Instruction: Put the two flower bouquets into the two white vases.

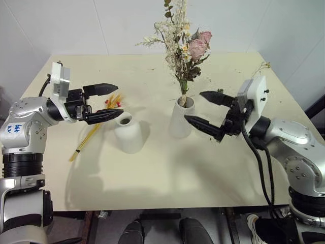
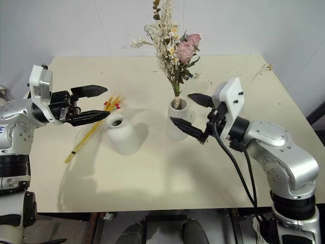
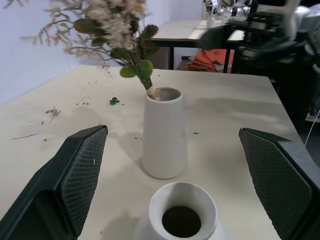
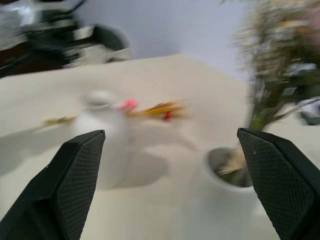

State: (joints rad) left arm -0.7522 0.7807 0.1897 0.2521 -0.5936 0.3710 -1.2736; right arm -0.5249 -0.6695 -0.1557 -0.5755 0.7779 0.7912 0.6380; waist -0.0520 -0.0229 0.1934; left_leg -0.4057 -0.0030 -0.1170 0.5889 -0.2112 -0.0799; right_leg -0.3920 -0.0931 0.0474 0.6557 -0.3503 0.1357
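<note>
Red blossoms and loose petals crowd one end. My left gripper should next grab the slim bundle by its yellow stems.
The bushy bouquet with pink roses and cream sprigs stands upright in the taller white vase at the table's middle. To its left the shorter bell-shaped vase stands with nothing in it. The slim yellow-orange bundle with small red blossoms lies flat on the table left of that vase. My right gripper is open just right of the tall vase, holding nothing. Over the bundle's blossom end, left of the short vase, hovers my left gripper, open and holding nothing.
The cream table carries tiny dried plant scraps near its far right corner and around the tall vase. A white wall runs behind the far edge. The table's near half offers free room.
</note>
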